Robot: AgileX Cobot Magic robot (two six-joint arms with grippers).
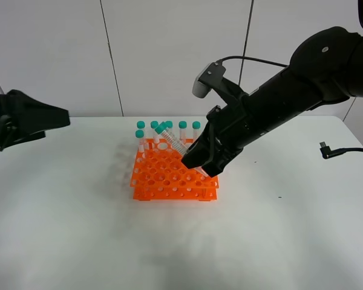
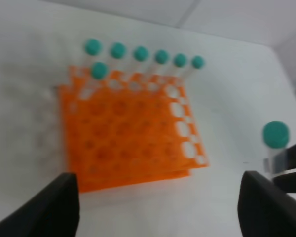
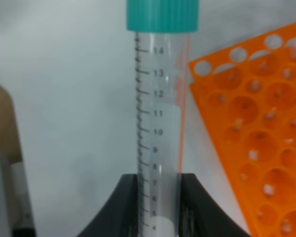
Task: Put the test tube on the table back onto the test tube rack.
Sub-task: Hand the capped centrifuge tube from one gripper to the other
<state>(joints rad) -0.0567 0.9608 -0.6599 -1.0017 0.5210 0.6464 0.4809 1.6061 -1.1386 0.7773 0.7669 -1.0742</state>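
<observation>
The left gripper takes hold of the test tube by its end with the teal cap [image 1: 161,128] [image 2: 276,135] next, so the tube's tip stays free to enter the orange rack.
My right gripper [image 1: 195,158] is shut on the lower part of a clear test tube [image 1: 171,142] with a teal cap. It holds the tube tilted above the back of the orange test tube rack [image 1: 169,178], cap toward the back left. The right wrist view shows the tube [image 3: 158,123] clamped between the fingers [image 3: 130,207], with the rack [image 3: 256,138] beside it. Several identical tubes [image 1: 183,127] stand in the rack's back rows. My left gripper [image 1: 51,118] is open and empty, off to the rack's left. Its wrist view shows the rack [image 2: 128,143] and the held tube [image 2: 276,138].
The rack stands on the white table [image 1: 78,241]. A black cable with a plug [image 1: 328,151] hangs above the table's right side. A white panelled wall stands behind the table. A tan object [image 3: 0,123] shows at the edge of the right wrist view.
</observation>
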